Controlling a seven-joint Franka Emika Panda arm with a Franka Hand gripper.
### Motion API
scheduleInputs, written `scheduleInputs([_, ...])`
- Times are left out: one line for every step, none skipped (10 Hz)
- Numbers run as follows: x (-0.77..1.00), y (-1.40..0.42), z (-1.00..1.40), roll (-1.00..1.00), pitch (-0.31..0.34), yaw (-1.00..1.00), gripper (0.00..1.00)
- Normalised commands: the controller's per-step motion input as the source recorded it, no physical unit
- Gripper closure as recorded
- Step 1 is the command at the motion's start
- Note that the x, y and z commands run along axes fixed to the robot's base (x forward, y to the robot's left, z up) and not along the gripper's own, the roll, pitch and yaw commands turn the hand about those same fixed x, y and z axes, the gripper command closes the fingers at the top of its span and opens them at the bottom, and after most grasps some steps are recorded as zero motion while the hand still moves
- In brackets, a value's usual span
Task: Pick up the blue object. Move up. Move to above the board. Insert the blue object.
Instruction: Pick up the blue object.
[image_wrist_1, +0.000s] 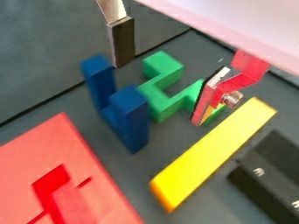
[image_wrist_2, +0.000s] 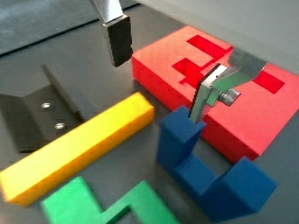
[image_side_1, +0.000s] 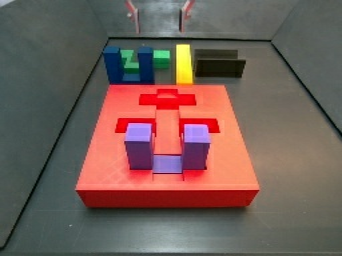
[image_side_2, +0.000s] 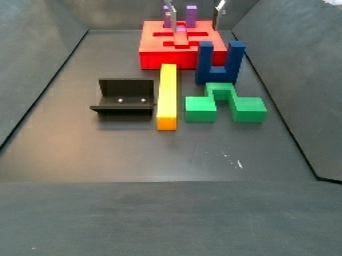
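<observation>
My gripper grabs the blue U-shaped block by one upright prong next, to insert it into the board.
The blue object is a dark blue U-shaped block standing prongs up on the floor beside the board; it also shows in a wrist view and in both side views. The board is a large red slab with recessed slots, and its corner shows in both wrist views. My gripper is open and empty, hanging above the blue and green blocks. One finger is over the blue block's far end. The gripper barely shows at a side view's top edge.
A green block lies next to the blue one. A long yellow bar lies beyond it, then the dark fixture. A purple U-shaped block stands on the board. Grey walls surround the floor.
</observation>
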Motion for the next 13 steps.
scheduleInputs([0.0,-0.19,-0.25,0.04,-0.003,0.0,0.0])
scheduleInputs([0.0,-0.05,-0.25,0.01,0.0,0.0,0.0])
scheduleInputs([-0.14,0.0,-0.23,0.01,-0.003,0.0,0.0])
scheduleInputs([-0.07,0.0,-0.23,0.05,0.0,-0.02,0.0])
scheduleInputs([-0.05,0.0,-0.23,0.08,0.0,-0.13,0.0])
scheduleInputs([-0.1,0.0,-0.2,0.06,0.0,-0.14,0.0])
scheduleInputs([-0.07,0.0,-0.2,0.06,0.0,-0.17,0.0])
scheduleInputs([-0.07,0.0,-0.2,0.08,0.0,-0.24,0.0])
scheduleInputs([-0.03,0.0,-0.21,0.09,0.0,-0.25,0.0])
scheduleInputs([-0.05,0.0,-0.17,0.08,0.0,-0.23,0.0])
scheduleInputs([-0.09,0.0,-0.16,0.07,0.0,-0.18,0.0])
scheduleInputs([-0.07,0.0,-0.15,0.06,0.0,-0.14,0.0])
scheduleInputs([-0.09,0.0,-0.16,0.06,0.0,-0.11,0.0])
